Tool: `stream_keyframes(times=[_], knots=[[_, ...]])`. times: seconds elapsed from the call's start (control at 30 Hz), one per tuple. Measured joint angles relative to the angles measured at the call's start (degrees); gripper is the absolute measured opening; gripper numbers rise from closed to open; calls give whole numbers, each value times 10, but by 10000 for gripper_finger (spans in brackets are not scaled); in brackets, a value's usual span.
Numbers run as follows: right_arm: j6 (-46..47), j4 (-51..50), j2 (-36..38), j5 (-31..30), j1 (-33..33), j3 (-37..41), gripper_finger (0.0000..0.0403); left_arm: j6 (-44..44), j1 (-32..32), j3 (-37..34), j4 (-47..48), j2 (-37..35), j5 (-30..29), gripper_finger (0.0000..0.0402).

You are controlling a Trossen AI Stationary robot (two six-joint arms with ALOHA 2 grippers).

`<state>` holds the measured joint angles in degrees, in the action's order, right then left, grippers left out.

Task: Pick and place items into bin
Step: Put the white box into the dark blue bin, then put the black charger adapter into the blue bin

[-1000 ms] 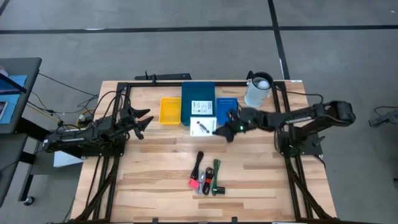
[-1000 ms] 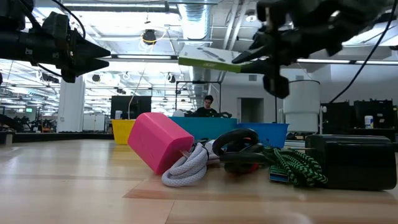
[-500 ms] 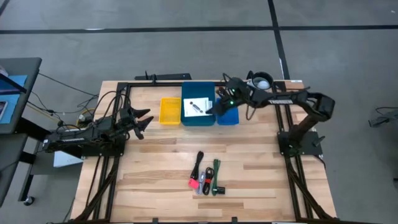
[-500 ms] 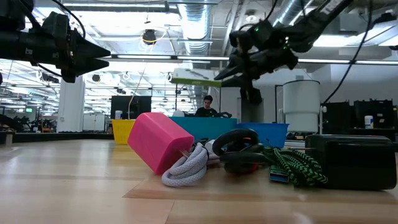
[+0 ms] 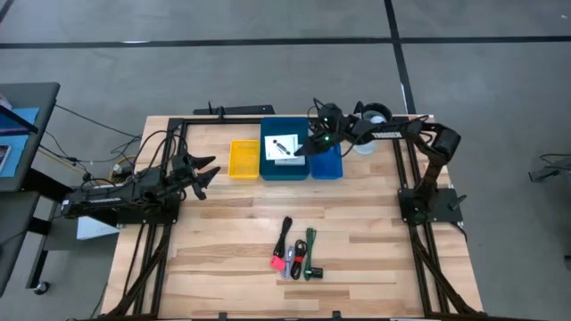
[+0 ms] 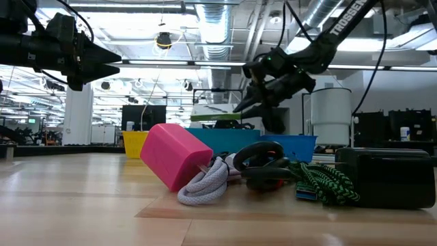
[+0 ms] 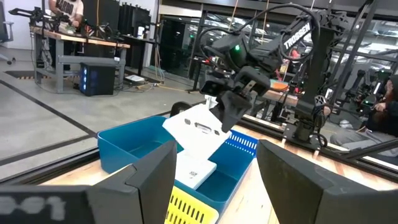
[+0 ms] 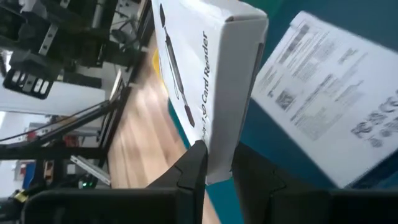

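The card-reader box (image 5: 284, 145) is inside the teal bin's rim (image 5: 285, 119) in the high view and would land in the bin, so the robot's right gripper needs to open.
My right gripper (image 5: 309, 146) is shut on a white card-reader box (image 5: 284, 145) with black print, held over the teal bin (image 5: 285, 169). A second white printed box (image 8: 336, 93) lies flat on the bin's floor. On the near part of the table a heap (image 5: 295, 253) holds a pink-red block (image 6: 174, 154), a white cord (image 6: 205, 186), a black cable (image 6: 263, 158), a green braided cable (image 6: 321, 183) and a black box (image 6: 386, 176). My left gripper (image 5: 211, 169) is open and waits at the table's left, above the wood. My right gripper pinches the white box by one end (image 8: 214, 146) between its two fingers (image 8: 194, 163), across the box's thickness. The fingers reach from the table's right side, slanting down. The box is lifted clear and tilted, its free end (image 7: 186, 134) lower, above the bin.
A yellow bin (image 5: 244, 159) stands left of the teal one, and a smaller blue bin (image 5: 326, 160) right of it. A white cylinder (image 5: 370, 125) stands at the far right corner. Black frame rails (image 5: 178, 134) run around the table's far half.
My right gripper has carried the white box from above the table in front of the bins toward the far edge and a little left, over the teal bin, and has brought it lower. It has stayed shut on the box.
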<state>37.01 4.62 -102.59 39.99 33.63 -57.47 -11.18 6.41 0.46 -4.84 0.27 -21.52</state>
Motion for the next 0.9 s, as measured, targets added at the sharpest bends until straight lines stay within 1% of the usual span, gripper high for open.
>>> stream_keyframes(times=[0.2,0.4,0.57,0.63,0.73,0.9], knots=[[-14,2,7,2,2,0,89,0,0,0,0,0,0,212],[-16,3,6,-15,2,0,135,0,0,0,0,0,0,212],[-26,21,6,-11,-2,0,166,0,0,0,0,0,0,212],[-26,28,6,-10,-8,0,174,0,0,0,0,0,0,212],[-27,40,10,12,-20,0,180,0,0,0,0,0,0,212],[-43,29,55,19,-55,1,180,0,0,0,0,0,0,212]])
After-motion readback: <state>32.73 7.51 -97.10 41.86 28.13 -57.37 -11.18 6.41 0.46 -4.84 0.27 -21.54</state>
